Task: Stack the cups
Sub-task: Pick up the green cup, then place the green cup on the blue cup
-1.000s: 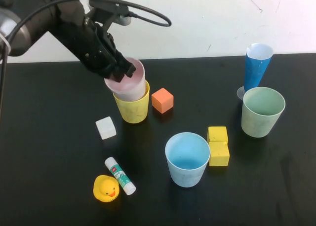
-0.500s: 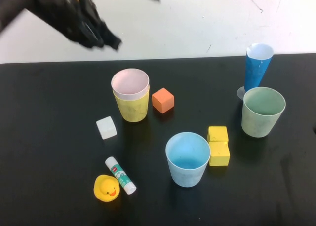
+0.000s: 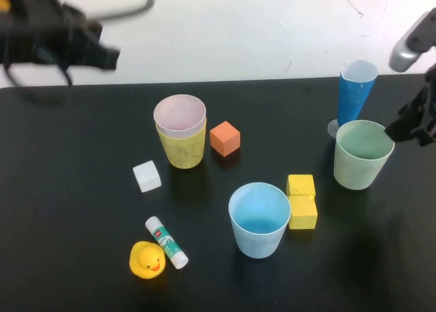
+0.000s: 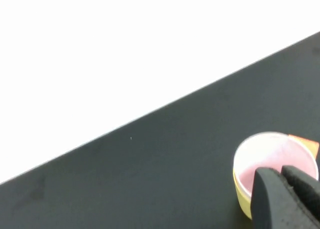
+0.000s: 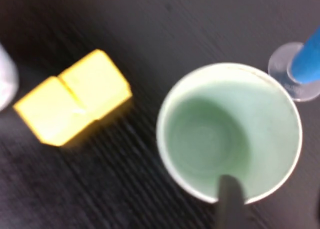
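Observation:
The robot's right gripper will next add the pale green cup to the stack with the pink cup [image 3: 180, 114], so it will take hold of that cup by its rim [image 3: 393, 147].
The pink cup [image 3: 180, 114] sits nested in the yellow cup [image 3: 182, 148] at the middle left, and it also shows in the left wrist view [image 4: 270, 154]. The light blue cup [image 3: 259, 219] stands upright at the front centre. The pale green cup [image 3: 363, 154] stands upright at the right and fills the right wrist view [image 5: 227, 131]. My left gripper [image 3: 92, 48] is raised at the far left, well clear of the stack, with its fingers [image 4: 272, 199] pressed together and empty. My right gripper [image 3: 412, 127] is open beside the green cup's right rim, with one finger [image 5: 230, 196] over the rim.
A dark-blue cone [image 3: 355, 90] on a clear base stands just behind the green cup. An orange cube [image 3: 224, 138] is next to the stack. Two yellow cubes [image 3: 300, 201], a white cube [image 3: 146, 176], a glue stick [image 3: 165, 242] and a rubber duck [image 3: 146, 260] lie on the black table.
My left gripper let go of the pink cup, now nested in the yellow one, and pulled away up and to the left. My right gripper came into view beside the green cup.

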Robot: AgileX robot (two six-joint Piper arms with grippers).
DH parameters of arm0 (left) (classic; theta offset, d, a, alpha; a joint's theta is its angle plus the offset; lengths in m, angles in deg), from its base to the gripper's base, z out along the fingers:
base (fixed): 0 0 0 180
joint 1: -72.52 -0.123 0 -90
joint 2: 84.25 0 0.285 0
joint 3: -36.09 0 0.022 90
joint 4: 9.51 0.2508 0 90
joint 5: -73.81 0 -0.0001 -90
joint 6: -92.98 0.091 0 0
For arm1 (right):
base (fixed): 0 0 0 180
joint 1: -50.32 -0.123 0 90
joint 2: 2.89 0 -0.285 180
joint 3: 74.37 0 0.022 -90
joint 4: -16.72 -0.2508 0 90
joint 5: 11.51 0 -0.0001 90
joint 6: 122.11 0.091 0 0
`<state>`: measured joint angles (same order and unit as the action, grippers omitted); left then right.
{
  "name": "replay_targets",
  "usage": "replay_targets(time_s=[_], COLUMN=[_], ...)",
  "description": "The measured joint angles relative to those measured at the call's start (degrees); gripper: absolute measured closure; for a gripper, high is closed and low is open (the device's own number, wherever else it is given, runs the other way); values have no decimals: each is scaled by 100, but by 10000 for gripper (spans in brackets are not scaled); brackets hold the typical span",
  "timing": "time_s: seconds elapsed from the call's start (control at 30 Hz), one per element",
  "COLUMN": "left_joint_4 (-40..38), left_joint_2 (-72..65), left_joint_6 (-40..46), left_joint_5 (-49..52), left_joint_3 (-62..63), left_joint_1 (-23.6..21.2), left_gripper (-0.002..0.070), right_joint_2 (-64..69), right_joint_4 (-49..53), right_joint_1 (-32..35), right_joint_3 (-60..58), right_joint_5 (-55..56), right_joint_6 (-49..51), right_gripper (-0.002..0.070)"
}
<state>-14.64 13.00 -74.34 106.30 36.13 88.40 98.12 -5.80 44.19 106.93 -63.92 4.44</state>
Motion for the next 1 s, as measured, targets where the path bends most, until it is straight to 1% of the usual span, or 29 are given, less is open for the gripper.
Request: replay_targets(time_s=[0.03, 0.07, 0.1, 0.17, 0.3, 0.33, 0.4, 0.5, 0.53, 0.57, 0.6, 0.67, 0.8, 1.0], left_joint_4=[-3, -3, -15, -15, -15, -15, -75, -213, -255, -281, -286, -298, -321, -320], left_joint_2=[150, 266, 440, 699, 1233, 1361, 1593, 1897, 1987, 2099, 2212, 2452, 2957, 3472], left_joint_6=[0, 0, -10, -10, -10, -10, -10, -10, -10, -10, -10, -10, 17, 31], left_joint_5=[-121, -194, -356, -589, -991, -1041, -1084, -1132, -1132, -1146, -1159, -1211, -1370, -1638], left_joint_3=[-232, -365, -621, -968, -1571, -1687, -1871, -2152, -2258, -2370, -2491, -2741, -3309, -3968], left_joint_1=[0, 0, 0, 0, 0, 0, 0, 0, 0, 0, 0, 0, 0, 0], left_gripper=[673, 673, 673, 673, 673, 673, 673, 673, 673, 673, 673, 673, 673, 673], right_joint_2=[133, 256, 374, 571, 918, 992, 1117, 1232, 1255, 1260, 1274, 1273, 1273, 1015], right_joint_4=[72, 110, 110, 123, 123, 113, 100, -56, -151, -263, -397, -730, -1195, -1245], right_joint_1=[0, 0, 0, 0, 0, 0, 0, 0, 0, 0, 0, -13, -169, -958], right_joint_3=[64, 100, 108, 108, 108, 108, 108, 112, 112, 112, 121, 211, 645, 1485], right_joint_5=[0, 45, 113, 274, 579, 622, 663, 701, 712, 736, 736, 645, 31, -884], right_joint_6=[69, 108, 126, 149, 171, 171, 171, 171, 171, 160, 127, -24, -247, -260], right_gripper=[302, 268, 251, 226, 220, 232, 281, 436, 510, 568, 605, 631, 631, 632])
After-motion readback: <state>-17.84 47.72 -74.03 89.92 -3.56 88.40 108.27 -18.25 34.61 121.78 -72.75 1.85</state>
